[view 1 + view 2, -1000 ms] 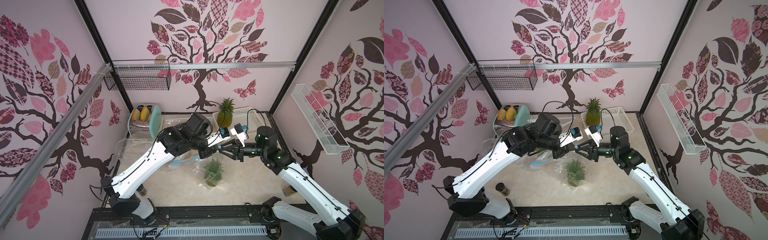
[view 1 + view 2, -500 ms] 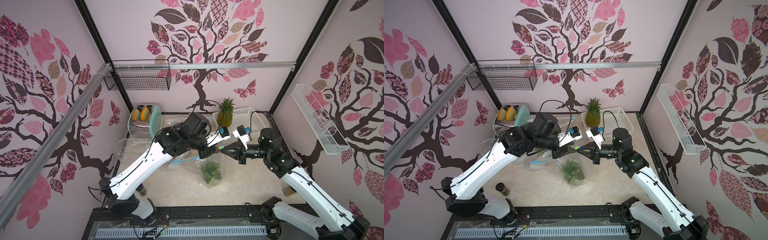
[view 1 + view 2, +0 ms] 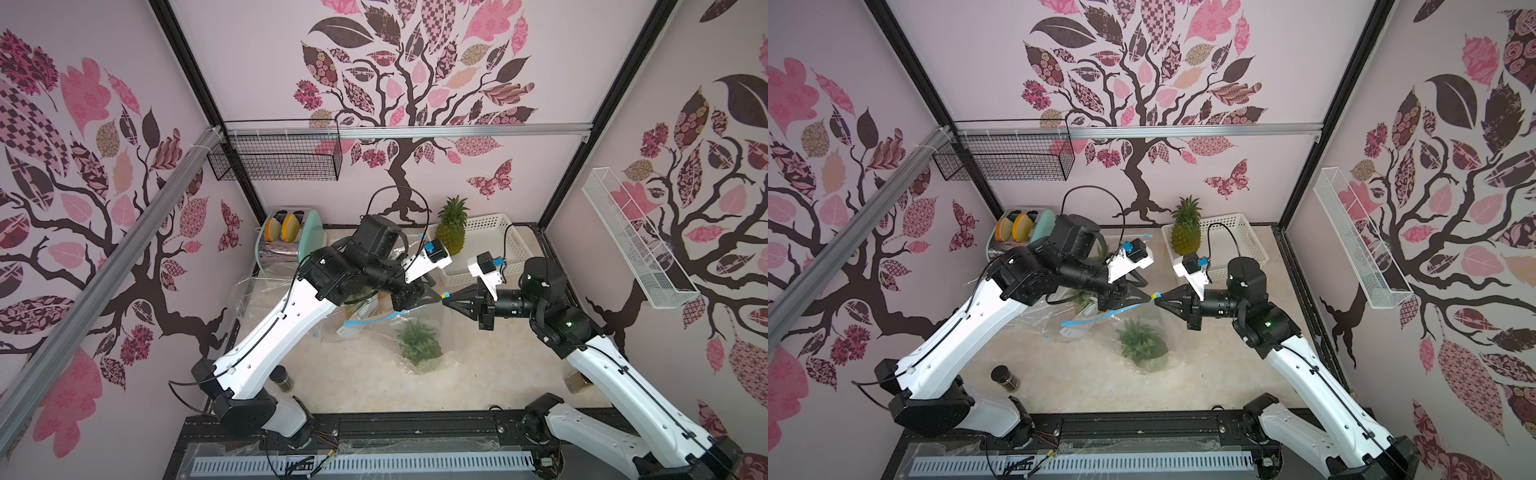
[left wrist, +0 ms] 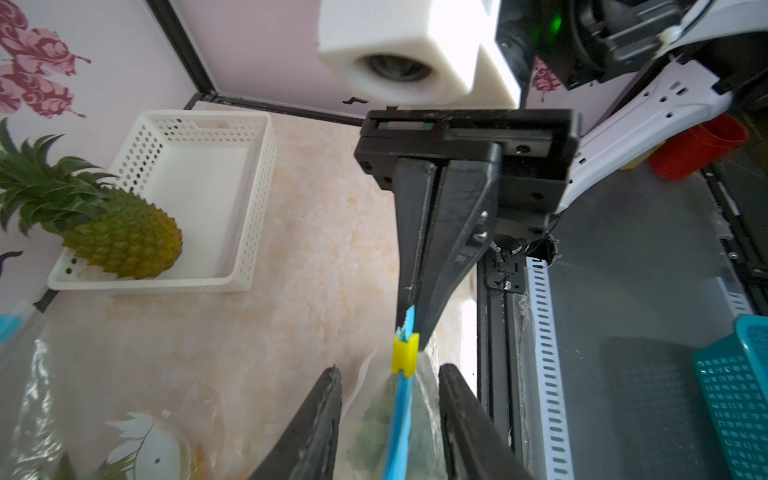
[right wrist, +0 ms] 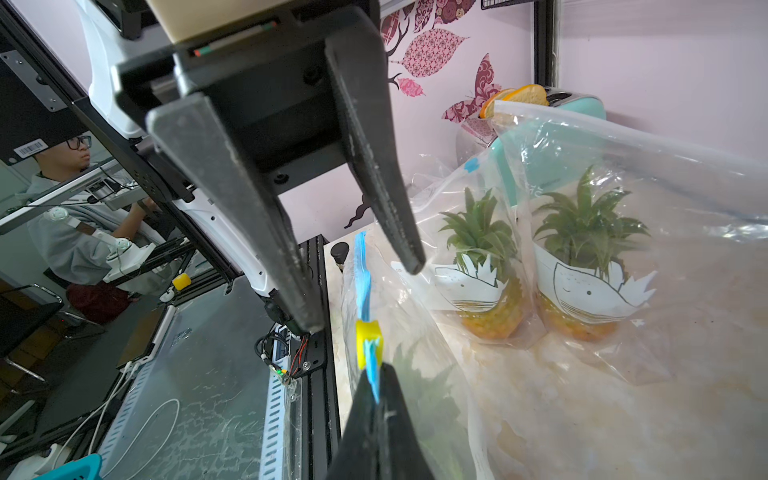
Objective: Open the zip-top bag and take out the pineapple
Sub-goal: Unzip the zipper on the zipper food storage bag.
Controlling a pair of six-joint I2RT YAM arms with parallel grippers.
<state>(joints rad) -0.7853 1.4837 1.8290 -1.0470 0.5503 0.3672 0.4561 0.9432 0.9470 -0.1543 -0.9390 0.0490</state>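
Note:
Next, my left gripper will pinch the yellow slider [image 3: 444, 296], a finger on each side of the blue zip, to slide the bag [image 3: 419, 361] open.
The clear zip-top bag [image 3: 419, 361] hangs by its top over the table, and the pineapple's green crown [image 3: 417, 340] [image 3: 1142, 340] shows through the plastic. A blue zip strip [image 4: 400, 411] runs along the bag's top and carries a yellow slider [image 4: 405, 353] [image 5: 368, 338]. My right gripper [image 5: 376, 374] [image 3: 1158, 302] is shut on the end of that strip, just past the slider. My left gripper [image 4: 390, 369] [image 3: 436, 296] faces it tip to tip. It stands open, with a finger on each side of the strip and slider, touching neither.
A bare pineapple [image 3: 451, 228] stands in a white basket [image 3: 494, 249] at the back right. Two more bagged pineapples with white paper tags [image 5: 482, 282] sit behind my left arm. A toaster [image 3: 286, 232] is at the back left and a small dark jar [image 3: 282, 378] by the left arm's base.
My right gripper has closed on the end of the zip strip. My left gripper, shut a second ago, has opened and let go. The bagged pineapple has shifted slightly.

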